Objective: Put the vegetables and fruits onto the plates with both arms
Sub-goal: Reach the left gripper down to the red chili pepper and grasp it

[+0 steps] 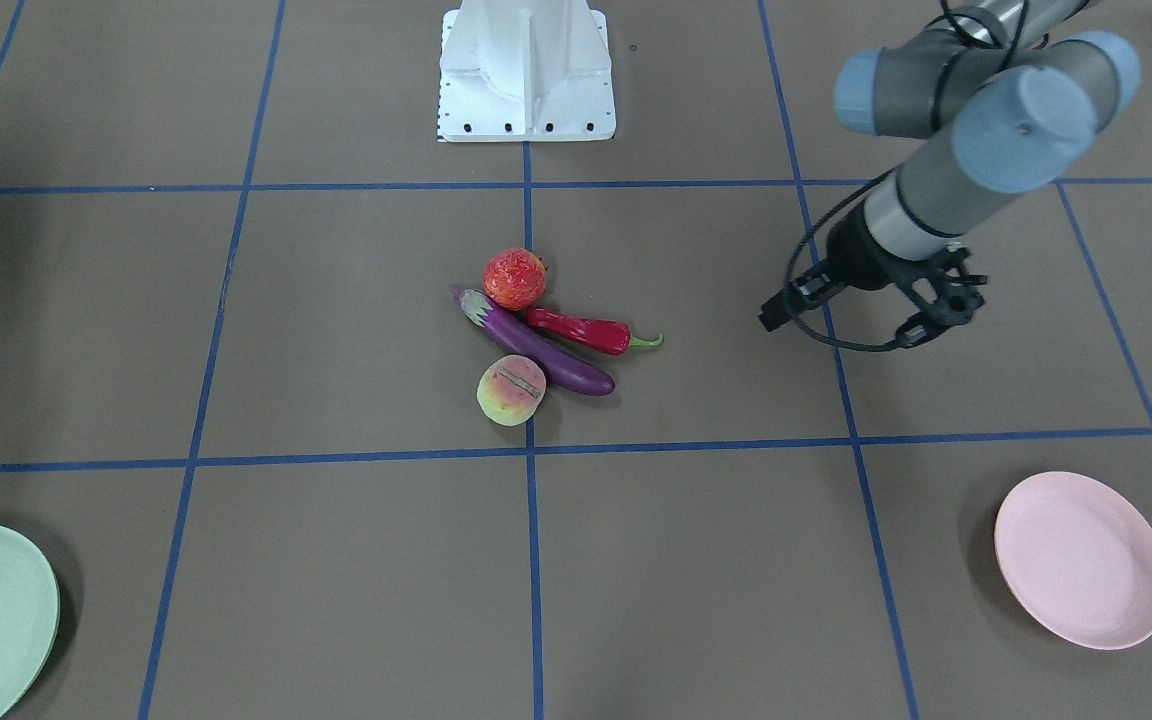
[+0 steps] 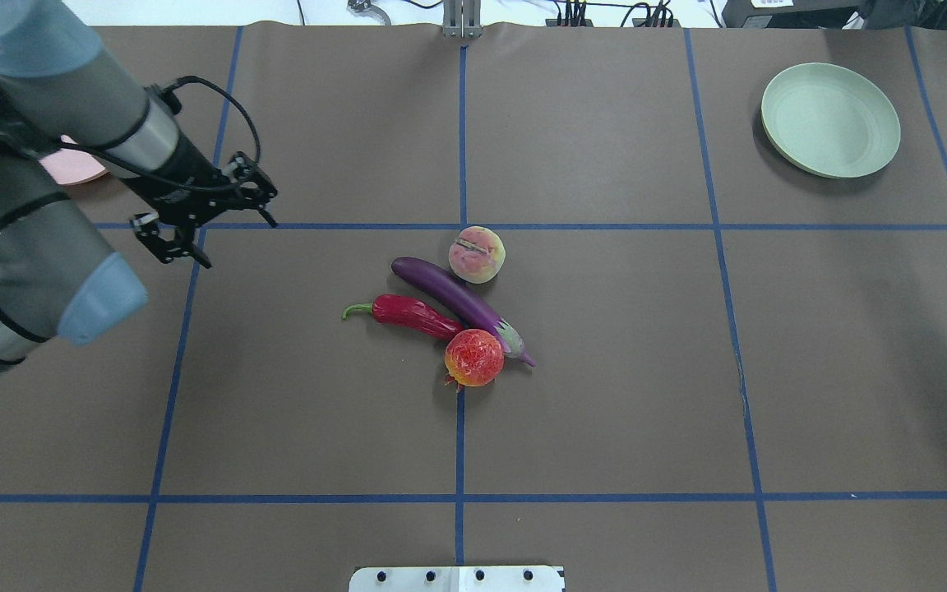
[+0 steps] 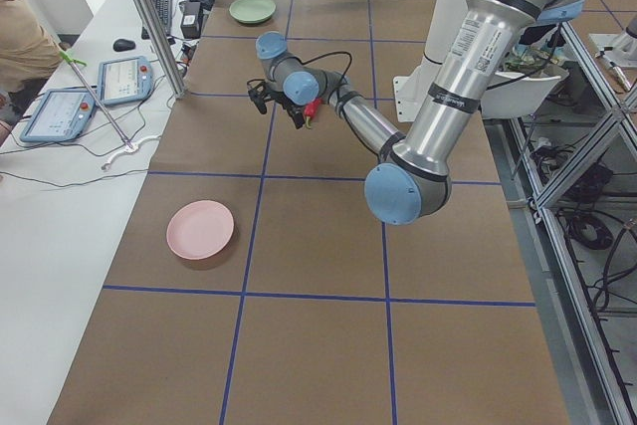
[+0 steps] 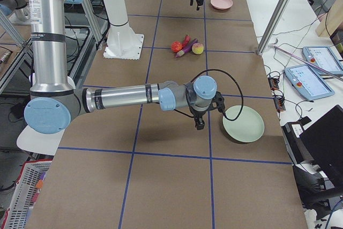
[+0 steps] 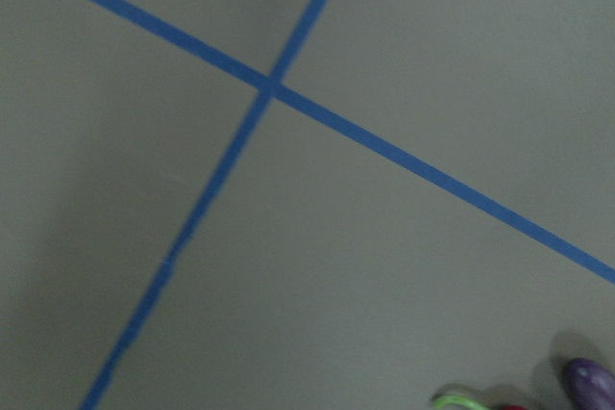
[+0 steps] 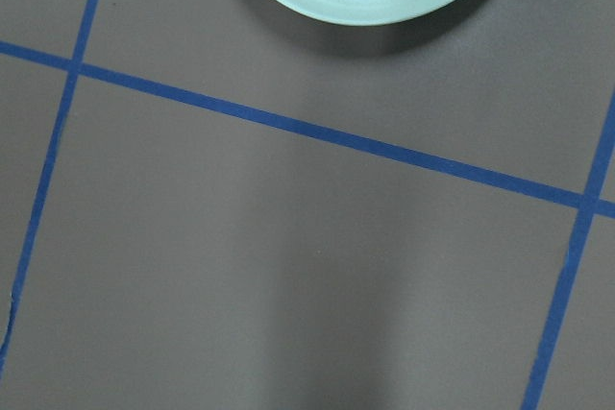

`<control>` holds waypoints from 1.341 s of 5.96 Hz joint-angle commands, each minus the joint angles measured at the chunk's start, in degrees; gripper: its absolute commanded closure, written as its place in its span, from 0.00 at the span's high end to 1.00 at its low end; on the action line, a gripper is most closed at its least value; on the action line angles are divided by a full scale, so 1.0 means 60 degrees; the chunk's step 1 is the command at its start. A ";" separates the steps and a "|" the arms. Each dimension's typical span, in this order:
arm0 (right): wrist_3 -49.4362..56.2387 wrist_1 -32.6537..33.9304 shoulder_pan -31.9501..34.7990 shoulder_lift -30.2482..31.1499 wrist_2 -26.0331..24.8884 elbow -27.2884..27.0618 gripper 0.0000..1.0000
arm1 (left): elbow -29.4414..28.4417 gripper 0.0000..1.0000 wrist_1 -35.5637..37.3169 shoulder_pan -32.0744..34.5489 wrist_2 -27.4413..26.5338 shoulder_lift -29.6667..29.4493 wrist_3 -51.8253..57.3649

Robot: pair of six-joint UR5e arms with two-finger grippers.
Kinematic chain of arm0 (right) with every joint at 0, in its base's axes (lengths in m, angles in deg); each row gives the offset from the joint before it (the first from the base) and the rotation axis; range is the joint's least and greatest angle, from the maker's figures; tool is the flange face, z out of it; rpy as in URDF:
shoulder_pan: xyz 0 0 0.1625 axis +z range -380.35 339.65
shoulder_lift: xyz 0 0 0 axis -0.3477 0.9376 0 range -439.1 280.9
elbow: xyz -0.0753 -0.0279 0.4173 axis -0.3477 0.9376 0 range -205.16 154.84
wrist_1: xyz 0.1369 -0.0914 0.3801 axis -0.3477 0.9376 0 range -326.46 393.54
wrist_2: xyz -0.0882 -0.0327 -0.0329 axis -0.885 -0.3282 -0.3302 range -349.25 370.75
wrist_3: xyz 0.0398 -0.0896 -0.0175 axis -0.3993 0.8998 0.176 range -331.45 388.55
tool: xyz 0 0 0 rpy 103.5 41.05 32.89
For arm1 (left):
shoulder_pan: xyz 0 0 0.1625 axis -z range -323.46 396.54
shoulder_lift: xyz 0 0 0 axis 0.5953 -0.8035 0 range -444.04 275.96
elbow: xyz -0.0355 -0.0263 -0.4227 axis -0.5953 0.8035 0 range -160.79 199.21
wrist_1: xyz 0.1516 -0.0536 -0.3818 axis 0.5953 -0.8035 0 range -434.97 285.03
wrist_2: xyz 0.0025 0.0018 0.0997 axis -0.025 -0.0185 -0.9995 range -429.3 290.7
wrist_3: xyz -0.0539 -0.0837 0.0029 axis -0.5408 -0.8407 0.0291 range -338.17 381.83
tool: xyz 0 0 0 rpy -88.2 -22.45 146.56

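Note:
My left gripper takes the red chili pepper by its thick part beside the green stem (image 1: 615,337) next, to set the pepper onto the pink plate (image 1: 1082,560).
The purple eggplant (image 1: 536,345), red chili pepper (image 1: 581,330), peach (image 1: 511,390) and bumpy red-orange fruit (image 1: 514,278) lie touching in a cluster at the table's middle. My left gripper (image 2: 242,244) is open and empty above the table, well to the left of the chili (image 2: 412,314). The pink plate (image 1: 1082,560) is empty, on the left arm's side. The mint green plate (image 2: 830,120) is empty, at the far right. My right gripper (image 4: 199,120) hovers beside the green plate (image 4: 244,124); it is open.
The white pedestal base (image 1: 526,70) stands at the robot's edge of the table. Blue tape lines (image 2: 461,226) grid the brown table cover. In the overhead view the left arm covers most of the pink plate (image 2: 71,168). An operator (image 3: 20,7) sits beside the table's far side.

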 commanded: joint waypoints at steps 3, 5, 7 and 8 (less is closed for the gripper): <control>-0.0719 -0.0010 -0.0313 -0.0372 -0.0107 -0.0016 1.00 | -0.1787 1.00 -0.0404 -0.1896 -0.2260 -0.1936 -0.5257; -0.0864 -0.0010 -0.0415 -0.0432 -0.0121 -0.0030 1.00 | -0.2241 1.00 -0.1285 -0.2310 -0.2821 -0.1922 -0.6380; -0.1012 -0.0010 -0.0431 -0.0505 -0.0151 -0.0074 1.00 | -0.2271 0.99 -0.1272 -0.2558 -0.2909 -0.1820 -0.6572; -0.1012 -0.0010 -0.0431 -0.0549 -0.0165 -0.0060 1.00 | -0.2286 0.97 -0.1272 -0.2646 -0.2909 -0.1805 -0.6558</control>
